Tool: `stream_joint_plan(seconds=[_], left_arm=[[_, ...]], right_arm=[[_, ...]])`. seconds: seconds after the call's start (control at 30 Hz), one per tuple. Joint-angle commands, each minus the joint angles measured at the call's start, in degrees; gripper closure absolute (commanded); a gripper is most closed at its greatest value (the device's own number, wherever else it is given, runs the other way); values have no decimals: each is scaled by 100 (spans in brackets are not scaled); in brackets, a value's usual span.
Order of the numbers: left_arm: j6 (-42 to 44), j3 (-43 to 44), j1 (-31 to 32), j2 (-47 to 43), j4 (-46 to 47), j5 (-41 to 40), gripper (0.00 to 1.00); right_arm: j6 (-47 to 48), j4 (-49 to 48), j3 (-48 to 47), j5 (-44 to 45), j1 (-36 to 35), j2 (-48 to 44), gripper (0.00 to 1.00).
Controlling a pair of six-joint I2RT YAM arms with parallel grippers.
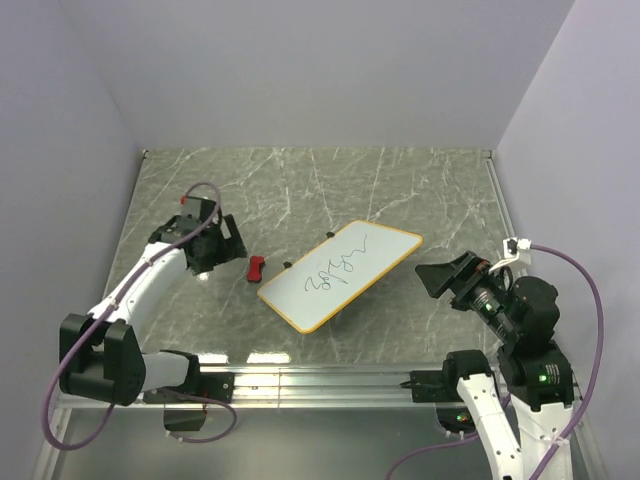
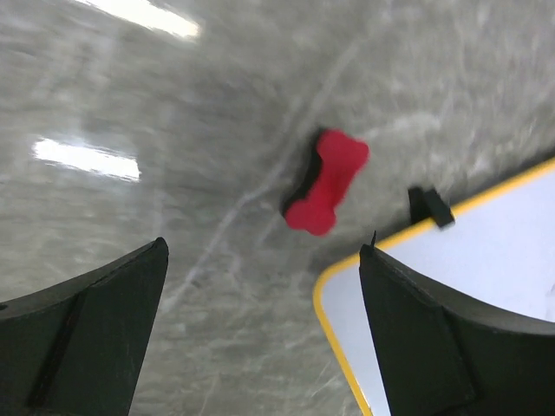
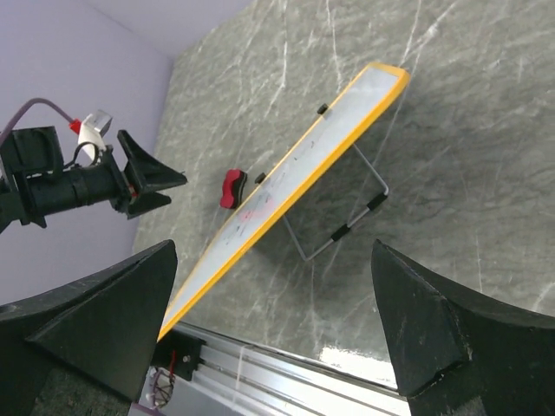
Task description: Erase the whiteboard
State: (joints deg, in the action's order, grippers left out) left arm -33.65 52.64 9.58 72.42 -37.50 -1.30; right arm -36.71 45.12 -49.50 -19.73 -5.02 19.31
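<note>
The red eraser's dark bottom needs to stay free to wipe the whiteboard (image 1: 340, 272). My left gripper will grab the eraser across its narrow middle (image 1: 256, 269) next.
The whiteboard (image 1: 340, 272), white with a yellow-orange rim and dark scribbles, stands tilted on a wire stand at the table's middle. It also shows in the left wrist view (image 2: 486, 260) and the right wrist view (image 3: 295, 182). A small red bow-shaped eraser (image 1: 256, 268) lies on the table just left of the board; it shows in the left wrist view (image 2: 328, 182) and the right wrist view (image 3: 231, 188). My left gripper (image 1: 222, 245) is open and empty, a little left of the eraser. My right gripper (image 1: 445, 278) is open and empty, to the right of the board.
The wire stand (image 3: 347, 221) with black sleeves props the board from behind. Small black clips (image 2: 429, 206) sit on the board's rim. An aluminium rail (image 1: 320, 380) runs along the near edge. Walls close in the table on three sides.
</note>
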Motion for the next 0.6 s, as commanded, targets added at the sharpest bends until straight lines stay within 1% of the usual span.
stream_joint_plan(seconds=[0.0,0.1,0.13,0.27,0.43,0.57], left_arm=[[33,-105,594,-10,488,147,4],[51,-96,939,368,550,-186,6],[69,-70,966,447,585,-317,6],[192,78,975,956,788,-292,6],[552,395,975,1616,849,-371,10],[640,554,984,2091,919,-292,15]], right_arm=[[137,49,106,-40,-43,108,0],[199,84,221,-14,-43,152,0],[234,102,238,-5,-52,152,0],[269,172,317,48,-52,178,0],[463,295,265,170,-43,213,0],[533,339,265,285,-52,257,0]])
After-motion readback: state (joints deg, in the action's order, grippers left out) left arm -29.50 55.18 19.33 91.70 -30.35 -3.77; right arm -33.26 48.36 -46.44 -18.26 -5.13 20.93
